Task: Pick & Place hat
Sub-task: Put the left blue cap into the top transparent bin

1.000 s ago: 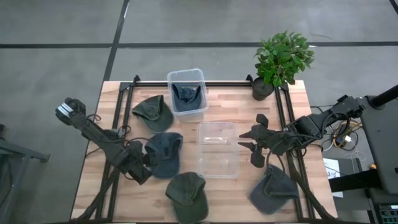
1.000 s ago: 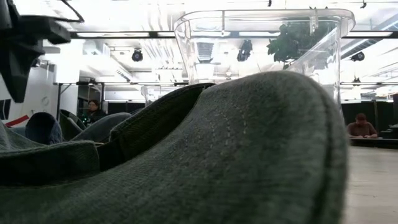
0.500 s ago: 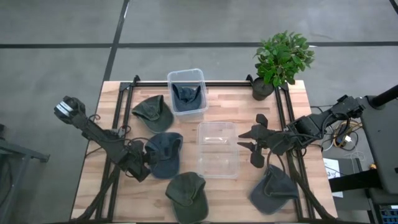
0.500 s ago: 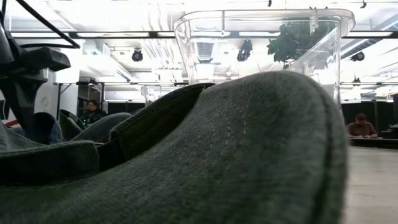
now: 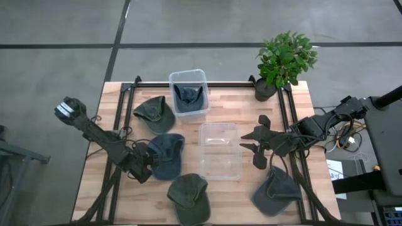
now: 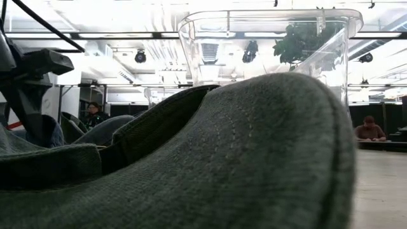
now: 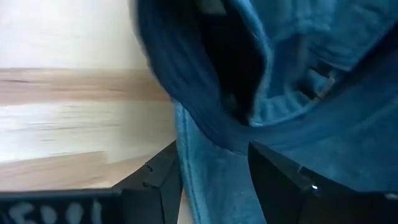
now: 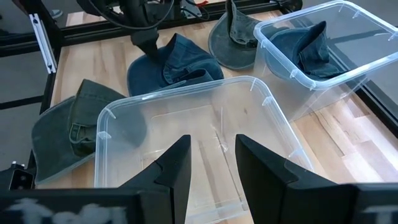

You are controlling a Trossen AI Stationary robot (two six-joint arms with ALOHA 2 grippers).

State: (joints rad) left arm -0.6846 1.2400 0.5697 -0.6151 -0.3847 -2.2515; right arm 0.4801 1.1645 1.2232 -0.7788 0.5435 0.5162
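Next, my left gripper grabs the blue cap by its folded edge point(image 5: 152, 158) and places it in the clear bin with the other blue hat point(image 5: 189, 94).
A blue cap point(image 5: 166, 155) lies flat on the table left of an empty clear bin point(image 5: 220, 151). My left gripper point(image 5: 144, 164) is low at that cap's left edge, open. In the left wrist view a fold of the cap's edge point(image 7: 211, 168) runs between the two fingers. My right gripper point(image 5: 246, 142) is open and waits at the clear bin's right side, above the table. A second clear bin point(image 5: 188, 94) at the far edge holds another blue hat. In the low view my left gripper point(image 6: 28, 95) stands at the left, behind a green cap point(image 6: 254, 159). My left gripper comes at the blue cap from above, slanting from the table's left. Its fingers point(image 7: 155, 186) stand on either side of the cap's left edge point(image 7: 214, 180). The cap lies on the table. Whether the fingers touch the cloth I cannot tell.
Two green caps point(image 5: 154, 113) point(image 5: 189, 192) lie far and near of the blue one. A grey-blue cap point(image 5: 275, 191) lies near right. A potted plant point(image 5: 282, 59) stands at the far right corner. Black frame rails point(image 5: 119, 125) run along both table sides.
My left gripper has come down and moved a little toward the table's right, onto the blue cap's left edge. Most of the drop came early; since then it has hardly moved. The cap has stayed in place.
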